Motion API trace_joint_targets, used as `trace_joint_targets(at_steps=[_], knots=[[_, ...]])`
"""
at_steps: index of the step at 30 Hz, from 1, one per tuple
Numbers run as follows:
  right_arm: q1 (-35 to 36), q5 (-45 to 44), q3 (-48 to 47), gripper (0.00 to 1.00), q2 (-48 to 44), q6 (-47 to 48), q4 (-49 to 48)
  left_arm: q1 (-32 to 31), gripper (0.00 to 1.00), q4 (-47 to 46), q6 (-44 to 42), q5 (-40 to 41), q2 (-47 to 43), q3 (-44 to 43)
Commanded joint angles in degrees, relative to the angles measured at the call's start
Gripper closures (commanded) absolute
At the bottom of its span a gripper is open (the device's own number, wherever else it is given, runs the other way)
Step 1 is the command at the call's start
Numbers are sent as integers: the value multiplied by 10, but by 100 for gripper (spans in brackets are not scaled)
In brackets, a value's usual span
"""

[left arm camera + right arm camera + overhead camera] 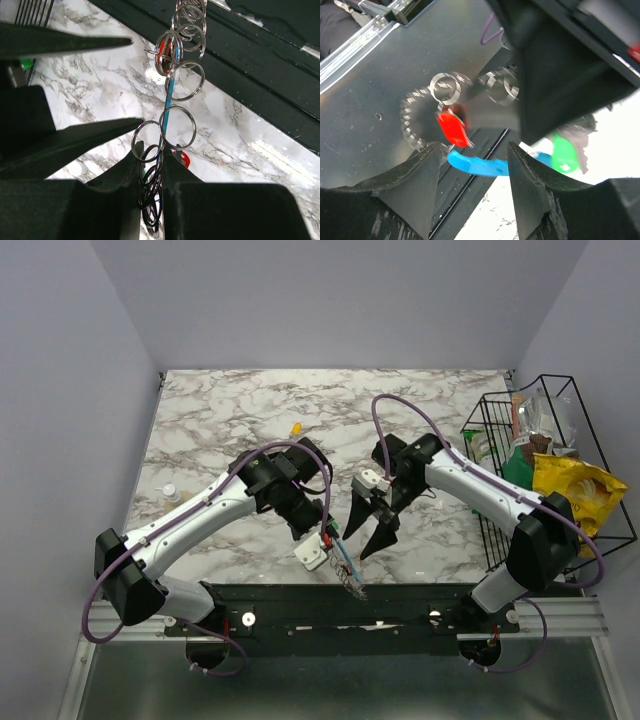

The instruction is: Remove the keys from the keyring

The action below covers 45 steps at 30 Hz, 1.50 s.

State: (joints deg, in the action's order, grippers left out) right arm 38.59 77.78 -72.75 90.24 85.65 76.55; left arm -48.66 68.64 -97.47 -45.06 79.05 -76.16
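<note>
My right gripper should move about 3 cm down and about 3 cm back toward its base next, before closing on the red key [327,539], since the key hangs past both fingers, beyond the blue strip [345,556].
The keyring [345,570] hangs over the table's near edge as a blue strip [170,95] threaded with several small metal rings. My left gripper [152,150] is shut on a bunch of those rings. A red key [162,56] hangs further up the strip, and another red head [185,159] shows just past the left fingers. My right gripper [474,149] stands open, with the blue part [480,166] crossing between its fingertips without touching them. A red key [452,128] and a green key [563,152] dangle close by. In the top view the right gripper [356,547] is right beside the left gripper [322,538].
A yellow-orange key [296,428] lies loose on the marble table [230,410], further back. A small pale object [168,492] sits near the table's left edge. A black wire basket [600,495] holding snack bags stands at the right. A dark rail [300,600] runs along the near edge.
</note>
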Motion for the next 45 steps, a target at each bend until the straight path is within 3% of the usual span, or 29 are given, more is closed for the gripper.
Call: trace_joint_targets(at_steps=[1, 22, 35, 41, 45], knots=[[21, 22, 9, 37, -1, 20, 109, 13, 100, 14, -22, -28, 13, -31], [65, 48, -3, 42, 56, 8, 109, 32, 100, -2, -17, -30, 2, -28], [68, 69, -25, 46, 113, -6, 109, 32, 100, 62, -29, -49, 30, -46], [69, 59, -15, 56, 101, -2, 109, 32, 100, 63, -31, -46, 24, -36], [68, 62, -19, 71, 104, -7, 109, 32, 100, 63, -30, -42, 24, -39]])
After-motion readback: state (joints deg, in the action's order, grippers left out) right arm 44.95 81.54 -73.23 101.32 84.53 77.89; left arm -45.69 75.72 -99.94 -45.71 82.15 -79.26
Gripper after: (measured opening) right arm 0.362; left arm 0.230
